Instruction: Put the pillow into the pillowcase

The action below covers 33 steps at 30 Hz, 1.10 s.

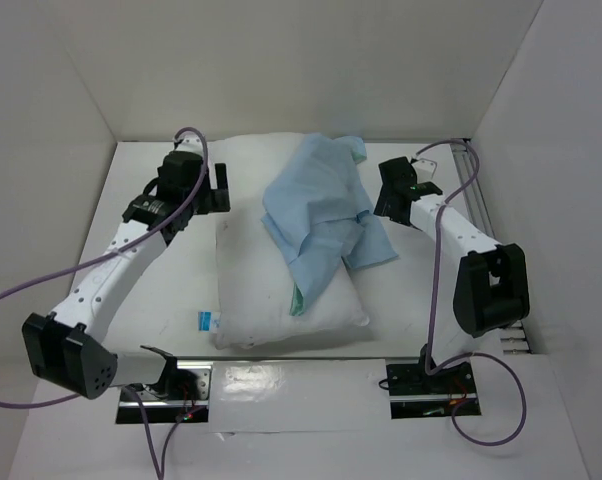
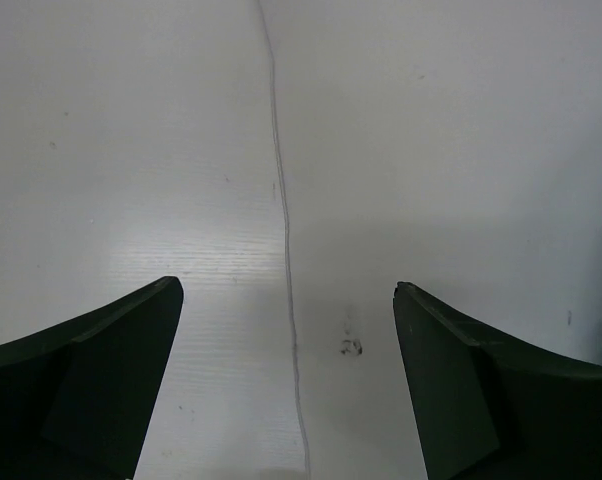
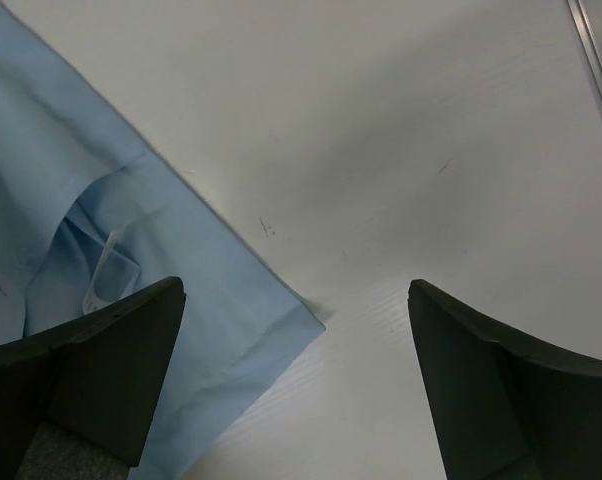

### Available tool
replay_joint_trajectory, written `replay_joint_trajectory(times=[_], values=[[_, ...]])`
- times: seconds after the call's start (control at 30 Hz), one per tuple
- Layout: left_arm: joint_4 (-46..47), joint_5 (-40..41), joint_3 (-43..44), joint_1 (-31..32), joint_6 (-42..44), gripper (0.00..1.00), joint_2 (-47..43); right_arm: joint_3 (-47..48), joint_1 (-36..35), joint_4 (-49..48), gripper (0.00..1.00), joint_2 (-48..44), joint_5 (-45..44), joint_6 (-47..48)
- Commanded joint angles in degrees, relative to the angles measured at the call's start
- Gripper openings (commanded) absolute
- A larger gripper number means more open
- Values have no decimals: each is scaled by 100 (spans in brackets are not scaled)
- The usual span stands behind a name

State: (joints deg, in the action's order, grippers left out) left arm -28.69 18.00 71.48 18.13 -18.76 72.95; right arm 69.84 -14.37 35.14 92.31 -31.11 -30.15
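The pillow (image 1: 271, 290) should stay free to be put inside, so the robot's left gripper should next grab the pillowcase by a fold of its loose cloth (image 1: 316, 195).
The white pillow (image 1: 271, 290) lies lengthwise in the middle of the table, its small blue label (image 1: 206, 321) at the near left corner. The light blue pillowcase (image 1: 321, 205) is crumpled over the pillow's far right part, and one corner spreads onto the table. My left gripper (image 1: 219, 188) hovers open just left of the pillow's far end; in the left wrist view only bare table shows between its fingers (image 2: 288, 300). My right gripper (image 1: 383, 190) stands open beside the pillowcase's right edge. The cloth's corner (image 3: 181, 260) reaches under its left finger (image 3: 111, 360).
White walls enclose the table on three sides. A metal rail (image 1: 478, 195) runs along the right wall and shows again as the rail (image 3: 599, 60) at the wrist view's edge. Purple cables (image 1: 41, 280) loop off both arms. A thin seam (image 2: 284, 240) crosses the tabletop.
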Motion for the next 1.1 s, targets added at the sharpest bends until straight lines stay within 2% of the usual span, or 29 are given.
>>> replay_joint_trajectory(times=[0.0,0.17,0.23,0.3,0.47,0.57,0.77,0.87,0.9,0.93,0.97,1.0,1.07], values=[[-365,159,374,-46,-206,100,474,73,-39,-270,100,-170,-36,18],[-366,90,550,59,-66,100,475,214,-39,-218,100,-222,140,132],[-366,90,612,59,-118,100,475,267,-39,-218,100,-292,561,324],[-479,-381,962,129,-119,100,475,214,-39,-323,100,-468,939,501],[-1025,-1034,2122,928,-13,100,1027,-76,-39,-534,100,-1021,1959,695],[-1078,-1246,2369,1384,-13,100,1265,-76,-39,-368,100,-1083,2345,748],[-1411,-1377,2915,1659,-66,100,2256,135,75,-244,100,-1137,3426,879],[-1578,-1685,3160,1711,-136,98,2758,196,75,-182,100,-988,3428,827],[-1735,-1738,3266,1711,-215,93,2864,196,75,-182,100,-987,3349,766],[-1789,-2008,3493,1711,-215,83,2944,196,75,-182,100,-987,3349,765],[-1842,-2124,3634,1711,-154,61,2997,196,127,-182,100,-987,3270,765],[-1955,-2177,3792,1711,-154,1,2997,196,128,-182,100,-987,3200,765],[-2036,-2308,4460,1711,-224,0,2997,135,128,-130,100,-1039,3199,765]])
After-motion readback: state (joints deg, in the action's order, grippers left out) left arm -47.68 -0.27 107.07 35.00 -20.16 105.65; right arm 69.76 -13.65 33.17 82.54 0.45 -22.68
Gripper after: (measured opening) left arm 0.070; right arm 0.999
